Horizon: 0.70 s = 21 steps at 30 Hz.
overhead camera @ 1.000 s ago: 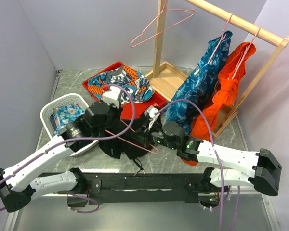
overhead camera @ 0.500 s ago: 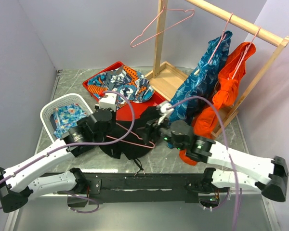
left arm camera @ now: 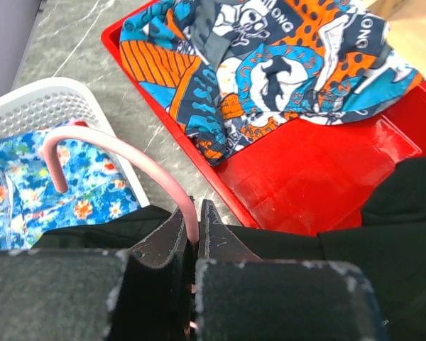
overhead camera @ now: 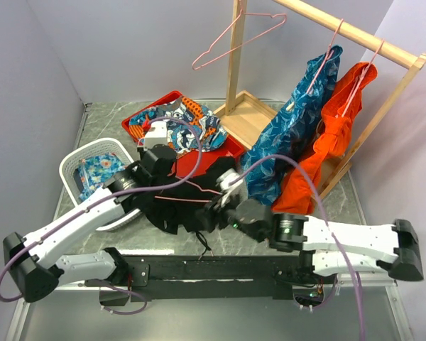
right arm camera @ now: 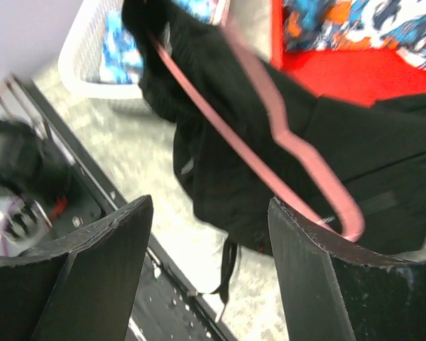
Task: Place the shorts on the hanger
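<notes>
Next, my right gripper grabs the black shorts by their near edge (overhead camera: 194, 226) (right arm camera: 226, 222) to draw that edge over the hanger's end, as this leaves the hanger's wire free.
The black shorts (overhead camera: 181, 213) lie bunched on the table in front of the red tray, partly under the pink wire hanger (overhead camera: 192, 199). My left gripper (overhead camera: 163, 170) is shut on the hanger's hook (left arm camera: 128, 153), just above the shorts (left arm camera: 383, 249). In the right wrist view the hanger's wire (right arm camera: 270, 156) runs across the shorts (right arm camera: 227, 177), and a drawstring (right arm camera: 224, 277) hangs from their near edge. My right gripper (right arm camera: 209, 234) is open over that edge with nothing between its fingers; from above the right gripper (overhead camera: 211, 207) sits at the shorts' right side.
A red tray (overhead camera: 199, 165) holds a blue-orange patterned garment (overhead camera: 177, 117). A white basket (overhead camera: 74, 167) with floral cloth stands at the left. The wooden rail (overhead camera: 355, 32) at the back right carries a blue garment, an orange garment (overhead camera: 334, 128) and an empty pink hanger (overhead camera: 234, 35).
My right gripper has opened, let go and moved a little toward the shorts' near edge. My left gripper, still shut on the hook, has moved away from me toward the tray.
</notes>
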{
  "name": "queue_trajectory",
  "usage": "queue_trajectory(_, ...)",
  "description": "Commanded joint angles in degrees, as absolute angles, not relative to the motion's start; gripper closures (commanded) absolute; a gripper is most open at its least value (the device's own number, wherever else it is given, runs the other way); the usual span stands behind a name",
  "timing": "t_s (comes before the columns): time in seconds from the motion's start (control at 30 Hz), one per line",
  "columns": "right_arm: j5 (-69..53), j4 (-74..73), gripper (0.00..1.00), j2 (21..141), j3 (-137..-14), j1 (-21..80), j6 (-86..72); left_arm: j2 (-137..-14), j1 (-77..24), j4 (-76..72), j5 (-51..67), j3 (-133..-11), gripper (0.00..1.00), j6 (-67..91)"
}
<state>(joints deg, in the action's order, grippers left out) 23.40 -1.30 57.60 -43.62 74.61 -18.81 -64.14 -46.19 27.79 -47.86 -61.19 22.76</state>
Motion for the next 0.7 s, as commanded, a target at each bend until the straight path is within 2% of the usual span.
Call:
queue_trajectory(0.0,29.26,-0.17,0.27,63.18,-45.79,78.22,-18.89,-65.74,-44.39,32.43,-48.70,-65.74,0.99,25.93)
queue_trajectory(0.33,33.83,-6.67,0.33,86.28,-58.51,79.45,-24.43,-66.45,-43.24,34.01,-44.03,-67.94,0.99,26.54)
queue_trajectory(0.6,36.21,-11.42,0.34,96.40,-65.21,79.72,-26.53,-65.74,-43.24,34.10,-42.72,-67.94,0.99,26.10)
queue_trajectory(0.67,37.96,-13.35,0.37,97.55,-65.74,79.63,-27.50,-65.74,-43.24,34.45,-42.19,-68.03,0.99,26.37)
